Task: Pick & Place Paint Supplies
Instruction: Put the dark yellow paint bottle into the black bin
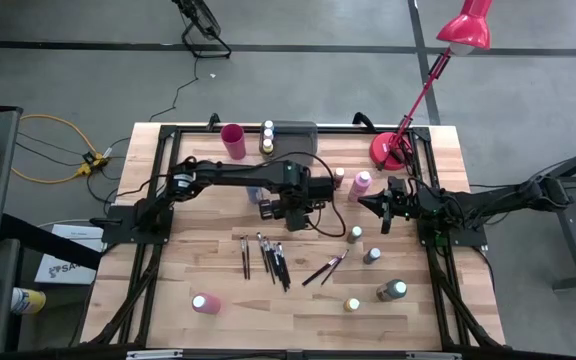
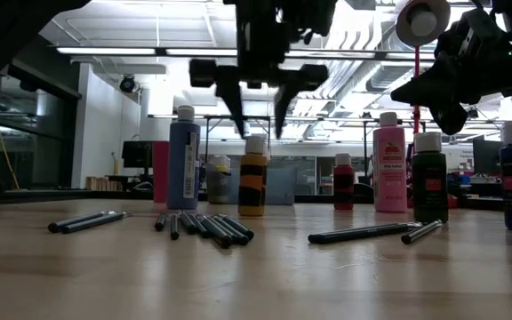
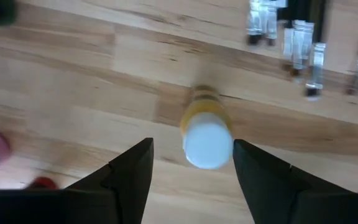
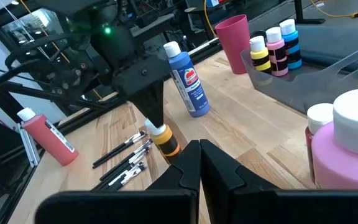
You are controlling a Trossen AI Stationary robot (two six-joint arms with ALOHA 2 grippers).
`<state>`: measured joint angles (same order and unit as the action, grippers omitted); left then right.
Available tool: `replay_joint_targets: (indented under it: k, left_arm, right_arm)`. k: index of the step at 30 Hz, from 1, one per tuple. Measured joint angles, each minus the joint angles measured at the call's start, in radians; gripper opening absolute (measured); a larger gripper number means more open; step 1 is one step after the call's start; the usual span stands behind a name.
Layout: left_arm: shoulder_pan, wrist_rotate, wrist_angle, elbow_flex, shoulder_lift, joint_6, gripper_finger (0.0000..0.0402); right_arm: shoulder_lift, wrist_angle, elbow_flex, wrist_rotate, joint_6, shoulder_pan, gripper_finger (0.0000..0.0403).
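I will next grab the yellow paint bottle by its pale cap [image 3: 208, 143] with my left gripper to put it into the grey tray.
A yellow paint bottle [image 3: 207, 134] with a pale cap stands upright on the table near its middle. My left gripper [image 3: 192, 143] hangs open over it, pointing down, one finger on each side of the cap without touching; the low view shows the fingertips [image 2: 235, 120] about level with the cap's top [image 2: 255, 140]. My right gripper [image 4: 199, 146] is shut and held in the air toward the table's right [image 1: 363, 203]. A blue bottle [image 4: 188, 81] stands just beyond the yellow one. Dark-handled brushes [image 1: 268, 255] lie flat nearer the near edge.
The red cup [image 1: 233, 140] and the grey tray [image 1: 298, 132], holding three bottles [image 4: 275, 48], sit at the far edge. A pink bottle [image 1: 360, 185] and a red one [image 1: 339, 178] stand between the grippers. More bottles [image 1: 372, 256] stand at near right, one pink [image 1: 205, 303] at near left. A red lamp [image 1: 388, 150].
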<state>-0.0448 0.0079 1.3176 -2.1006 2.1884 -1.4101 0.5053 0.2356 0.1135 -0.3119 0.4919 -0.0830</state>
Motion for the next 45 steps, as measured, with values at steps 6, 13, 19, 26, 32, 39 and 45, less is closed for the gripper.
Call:
replay_joint_targets:
  k: [6, 13, 19, 26, 32, 39, 45]
  left_arm:
    - [0.0, 0.0, 0.024, 0.001, 0.007, -0.008, 0.0216]
    - [0.0, -0.001, 0.02, 0.002, 0.021, -0.023, 0.0216]
    - [0.002, -0.004, 0.018, 0.001, 0.03, -0.028, 0.0216]
    - [0.002, -0.004, 0.02, 0.002, 0.029, -0.027, 0.0205]
    - [0.005, -0.004, 0.019, 0.007, 0.029, -0.024, 0.0162]
    - [0.016, -0.008, -0.009, 0.065, 0.021, 0.012, 0.0132]
    - [0.021, -0.021, -0.036, 0.068, 0.013, 0.027, 0.0117]
  right_arm:
    - [0.0, 0.0, 0.0, 0.0, 0.0, 0.0, 0.0003]
    - [0.0, 0.0, 0.0, 0.0, 0.0, 0.0, 0.0003]
    - [0.0, 0.0, 0.0, 0.0, 0.0, 0.0, 0.0003]
    - [0.0, 0.0, 0.0, 0.0, 0.0, 0.0, 0.0003]
    - [0.0, 0.0, 0.0, 0.0, 0.0, 0.0, 0.0003]
    - [0.0, 0.0, 0.0, 0.0, 0.0, 0.0, 0.0003]
    - [0.0, 0.0, 0.0, 0.0, 0.0, 0.0, 0.0003]
